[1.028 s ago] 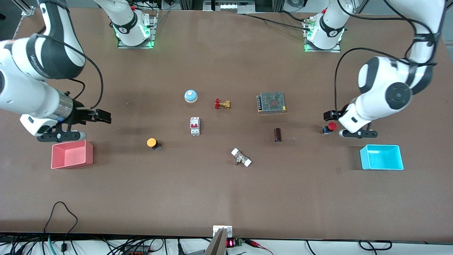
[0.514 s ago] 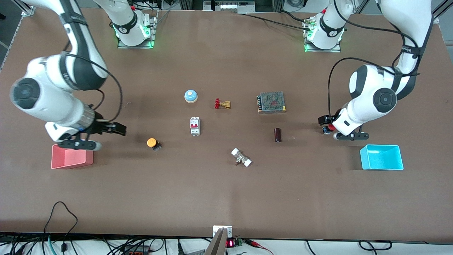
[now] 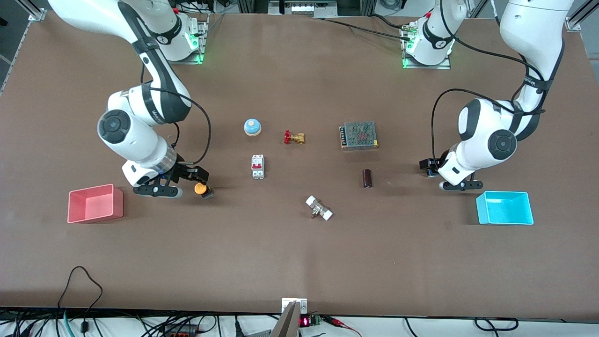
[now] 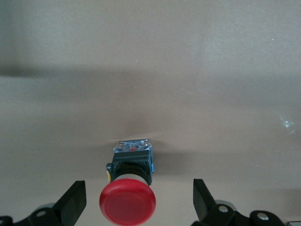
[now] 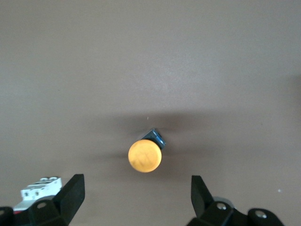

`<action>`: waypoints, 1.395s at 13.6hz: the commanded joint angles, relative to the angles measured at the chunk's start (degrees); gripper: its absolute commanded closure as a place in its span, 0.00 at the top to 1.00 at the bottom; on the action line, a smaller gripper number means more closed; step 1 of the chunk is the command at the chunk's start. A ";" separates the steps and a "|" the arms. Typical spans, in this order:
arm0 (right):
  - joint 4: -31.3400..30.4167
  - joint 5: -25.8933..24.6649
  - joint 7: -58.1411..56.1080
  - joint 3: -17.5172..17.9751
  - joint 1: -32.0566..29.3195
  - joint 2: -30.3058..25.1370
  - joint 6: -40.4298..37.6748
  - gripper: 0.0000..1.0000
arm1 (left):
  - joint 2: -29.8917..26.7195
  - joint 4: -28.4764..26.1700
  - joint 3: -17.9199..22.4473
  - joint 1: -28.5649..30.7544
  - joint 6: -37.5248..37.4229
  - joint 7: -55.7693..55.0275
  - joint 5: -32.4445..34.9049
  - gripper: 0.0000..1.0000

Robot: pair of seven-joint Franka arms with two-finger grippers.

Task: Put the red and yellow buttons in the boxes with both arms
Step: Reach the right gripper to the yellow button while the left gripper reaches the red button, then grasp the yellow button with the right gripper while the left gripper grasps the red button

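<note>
My left gripper grabs the button's black body (image 4: pixel 130 165) next, to place the red button in the cyan box.
The red button (image 4: pixel 127 203) lies on the table, cap toward the left wrist camera, with its black body (image 4: pixel 130 165) showing. My left gripper (image 4: pixel 138 203) is open and straddles it, one finger on each side, not touching. In the front view my left gripper (image 3: pixel 427 165) covers that button, beside the cyan box (image 3: pixel 482 208). The yellow button (image 3: pixel 200 188) lies on the table. My right gripper (image 3: pixel 199 176) is open, just above it and empty. In the right wrist view the yellow button (image 5: pixel 145 155) lies just ahead of the open gripper (image 5: pixel 136 194). The pink box (image 3: pixel 119 204) is empty.
A pale blue dome (image 3: pixel 252 127), a brass valve with a red handle (image 3: pixel 294 137), a white breaker (image 3: pixel 258 166), a mesh-topped power supply (image 3: pixel 359 135), a dark cylinder (image 3: pixel 367 178) and a white fitting (image 3: pixel 319 208) lie mid-table. The breaker also shows in the right wrist view (image 5: pixel 40 188).
My right arm has swung from above the pink box to the yellow button. My left gripper has come down over the red button, which now hides under it in the front view.
</note>
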 commanded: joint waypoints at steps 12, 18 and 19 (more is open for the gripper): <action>0.38 -8.86 -0.07 1.29 0.15 7.91 7.90 1.00 | 2.02 0.24 -0.70 1.43 0.31 0.54 -0.88 0.85; 0.38 -10.62 -0.24 1.29 0.24 9.41 8.61 0.99 | 2.38 0.33 -0.70 1.43 0.31 0.71 -2.73 0.49; 0.38 -10.62 -0.24 1.29 0.24 9.41 8.61 0.97 | 2.38 0.33 -0.70 1.43 0.31 0.63 -2.81 0.43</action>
